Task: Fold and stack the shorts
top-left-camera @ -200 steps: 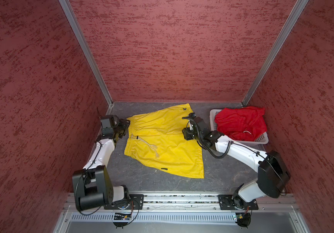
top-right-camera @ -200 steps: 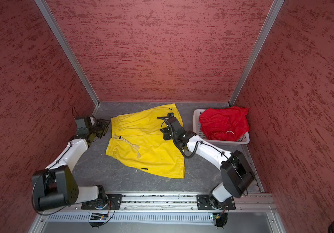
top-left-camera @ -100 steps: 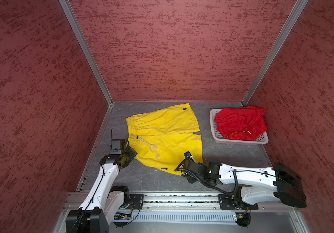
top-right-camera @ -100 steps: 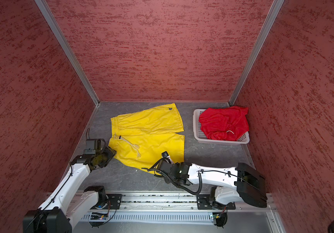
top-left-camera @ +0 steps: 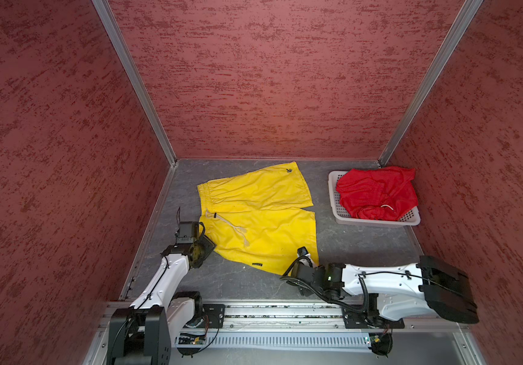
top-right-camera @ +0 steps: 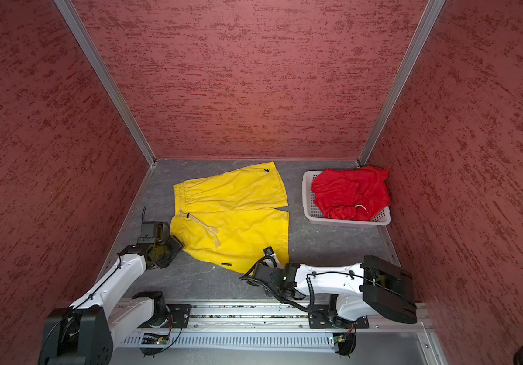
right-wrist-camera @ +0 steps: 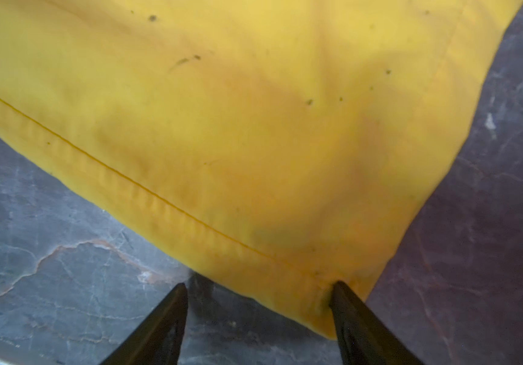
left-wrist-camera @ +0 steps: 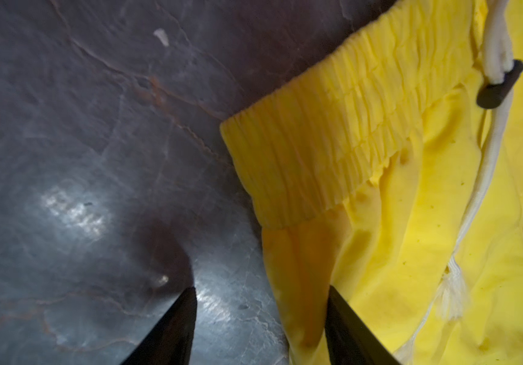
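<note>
My right gripper should next grab the shorts' near hem corner to fold the near leg of the yellow shorts over the far one.
The yellow shorts lie spread flat on the grey floor, waistband to the left, with a pale drawstring across the front. My left gripper is open at the near waistband corner. One finger is over bare floor, the other over yellow cloth. My right gripper is open at the near hem corner. One finger touches the cloth, the other is over the floor. The red shorts lie bunched in the basket.
A white perforated basket stands at the back right against the wall. Textured red walls close in the floor on three sides. A metal rail with both arm bases runs along the near edge.
Both grippers have come from the far side of the yellow shorts to its near corners. Their jaws have opened wider. The shorts now lie flat.
</note>
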`<state>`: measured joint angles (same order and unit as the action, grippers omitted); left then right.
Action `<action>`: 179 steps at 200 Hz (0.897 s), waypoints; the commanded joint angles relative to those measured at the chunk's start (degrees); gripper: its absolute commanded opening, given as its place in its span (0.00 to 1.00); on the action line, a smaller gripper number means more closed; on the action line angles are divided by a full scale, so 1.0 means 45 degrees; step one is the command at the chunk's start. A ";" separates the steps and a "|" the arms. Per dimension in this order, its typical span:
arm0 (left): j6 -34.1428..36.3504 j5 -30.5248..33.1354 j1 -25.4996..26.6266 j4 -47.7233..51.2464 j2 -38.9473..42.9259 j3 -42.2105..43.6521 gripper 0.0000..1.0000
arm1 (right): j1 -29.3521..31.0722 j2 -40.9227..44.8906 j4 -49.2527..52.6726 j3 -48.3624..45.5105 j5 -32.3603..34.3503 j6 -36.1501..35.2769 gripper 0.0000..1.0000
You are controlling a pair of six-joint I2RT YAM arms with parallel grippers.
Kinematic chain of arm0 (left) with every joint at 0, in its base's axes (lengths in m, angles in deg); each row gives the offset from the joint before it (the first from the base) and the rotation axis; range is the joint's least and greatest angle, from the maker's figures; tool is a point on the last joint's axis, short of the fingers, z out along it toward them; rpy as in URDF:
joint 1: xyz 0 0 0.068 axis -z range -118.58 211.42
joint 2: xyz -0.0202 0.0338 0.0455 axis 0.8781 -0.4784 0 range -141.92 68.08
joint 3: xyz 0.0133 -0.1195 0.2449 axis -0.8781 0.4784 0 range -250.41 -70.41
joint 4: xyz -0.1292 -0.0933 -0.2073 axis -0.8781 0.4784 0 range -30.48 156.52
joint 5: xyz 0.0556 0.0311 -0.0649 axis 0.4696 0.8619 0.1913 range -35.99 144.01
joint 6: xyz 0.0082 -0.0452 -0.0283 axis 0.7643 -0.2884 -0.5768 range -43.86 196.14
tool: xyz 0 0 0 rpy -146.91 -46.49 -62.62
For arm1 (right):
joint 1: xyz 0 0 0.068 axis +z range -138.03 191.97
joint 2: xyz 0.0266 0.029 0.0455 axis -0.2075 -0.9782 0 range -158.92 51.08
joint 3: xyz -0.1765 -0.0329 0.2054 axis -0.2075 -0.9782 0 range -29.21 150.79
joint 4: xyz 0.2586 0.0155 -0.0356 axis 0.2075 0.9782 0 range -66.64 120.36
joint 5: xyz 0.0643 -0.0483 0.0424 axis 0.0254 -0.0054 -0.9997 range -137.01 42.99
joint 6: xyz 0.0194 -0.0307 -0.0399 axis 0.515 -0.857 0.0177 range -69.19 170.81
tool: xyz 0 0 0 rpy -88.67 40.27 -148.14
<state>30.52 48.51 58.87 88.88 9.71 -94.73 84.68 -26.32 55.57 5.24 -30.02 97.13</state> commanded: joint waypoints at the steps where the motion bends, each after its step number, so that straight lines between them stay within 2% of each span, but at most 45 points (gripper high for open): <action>1: -0.0199 0.0088 -0.0006 -0.1053 -0.0354 0.0218 0.64 | 0.0089 -0.0414 -0.0634 -0.0202 0.0376 0.0458 0.75; 15: -0.0193 0.0165 -0.0004 -0.1266 -0.0715 0.0228 0.64 | 0.0078 -0.0799 -0.0807 -0.0202 0.0286 0.0363 0.72; 25: -0.0163 0.0111 -0.0001 -0.1503 -0.0915 0.0247 0.63 | 0.0079 -0.1126 -0.1081 -0.0234 0.0072 0.0219 0.66; 60: -0.0150 0.0042 -0.0058 -0.2198 -0.1487 0.0218 0.42 | 0.0084 -0.1649 -0.1630 -0.0347 -0.0352 0.0327 0.39; 63: -0.0141 0.0041 -0.0069 -0.2252 -0.1532 0.0192 0.41 | 0.0074 -0.1620 -0.1588 -0.0360 -0.0310 0.0381 0.35; 79: -0.0078 0.0092 -0.0085 -0.2189 -0.1804 -0.0112 0.26 | -0.0003 -0.1379 -0.1253 -0.0353 -0.0061 0.0765 0.16; 90: 0.0102 0.0255 -0.0101 -0.1802 -0.1983 -0.0532 0.11 | -0.0088 -0.0833 -0.0838 -0.0364 0.0265 0.1042 0.06; 95: 0.0193 0.0403 -0.0099 -0.1524 -0.2054 -0.0752 0.00 | -0.0151 -0.0582 -0.0638 -0.0353 0.0389 0.1149 0.03; 99: 0.0248 0.0537 -0.0113 -0.1246 -0.2082 -0.0957 0.00 | -0.0210 -0.0358 -0.0465 -0.0356 0.0498 0.1215 0.01; 131: 0.0682 0.1127 -0.0079 0.1201 -0.1507 -0.2308 0.00 | -0.0586 0.2287 0.1950 -0.0075 0.1920 0.2272 0.00; 158: 0.0880 0.1804 -0.0040 0.3570 0.0247 -0.3277 0.00 | -0.0804 0.4877 0.3852 0.0392 0.2630 0.2965 0.00; 179: 0.1114 0.2181 -0.0018 0.4949 0.1537 -0.4344 0.00 | -0.0791 0.5814 0.4967 0.1267 0.3267 0.3141 0.00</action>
<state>33.14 51.24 59.22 100.73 10.93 -108.95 81.86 -3.85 64.18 7.28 -22.33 106.34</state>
